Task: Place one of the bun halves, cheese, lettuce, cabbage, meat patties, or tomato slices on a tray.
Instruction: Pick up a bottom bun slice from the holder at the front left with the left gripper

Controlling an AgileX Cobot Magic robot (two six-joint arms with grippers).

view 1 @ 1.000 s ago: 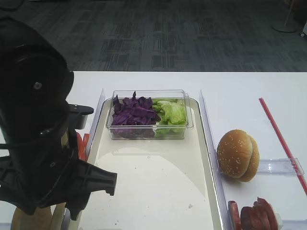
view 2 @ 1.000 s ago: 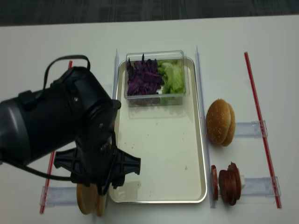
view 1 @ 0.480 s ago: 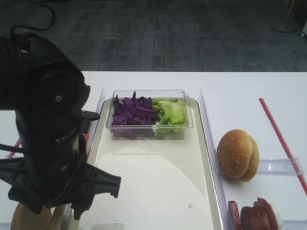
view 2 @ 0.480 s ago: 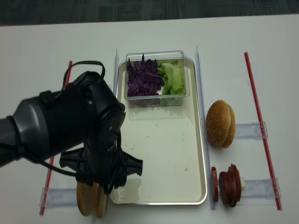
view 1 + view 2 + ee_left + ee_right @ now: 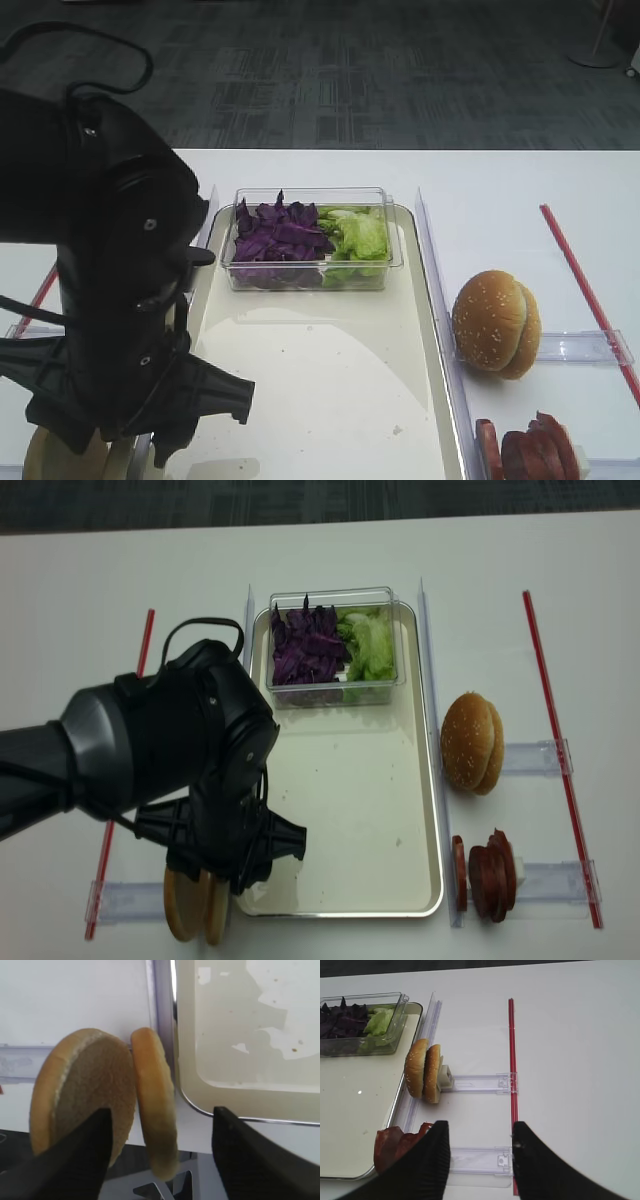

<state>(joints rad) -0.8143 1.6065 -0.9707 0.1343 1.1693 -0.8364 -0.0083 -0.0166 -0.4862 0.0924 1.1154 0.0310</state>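
Note:
I will next grab the thinner bun half by its rim [image 5: 216, 912] with my left gripper. Then I will put the bun half down flat on the cream tray [image 5: 350, 800].
Two flat bun halves [image 5: 82, 1095] [image 5: 155, 1100] stand on edge just left of the cream tray [image 5: 240, 1035]. My left gripper [image 5: 160, 1155] is open with the right-hand half between its fingers, untouched. From above, the arm hides that gripper over the bun halves [image 5: 185, 905]. Purple cabbage [image 5: 308, 648] and green lettuce [image 5: 368, 645] fill a clear tub at the tray's far end. Meat patties [image 5: 490, 872] stand right of the tray [image 5: 350, 800]. My right gripper [image 5: 480, 1155] hangs open, holding nothing. Cheese is out of view.
A sesame bun [image 5: 472, 742] stands on edge right of the tray. Clear plastic holders [image 5: 480, 1160] and red strips [image 5: 512, 1085] lie on the white table. The left arm [image 5: 170, 770] covers the tray's near left corner.
The left arm's bulk has swung rightward toward the tray while its gripper end stays over the bun halves. Nothing else has moved.

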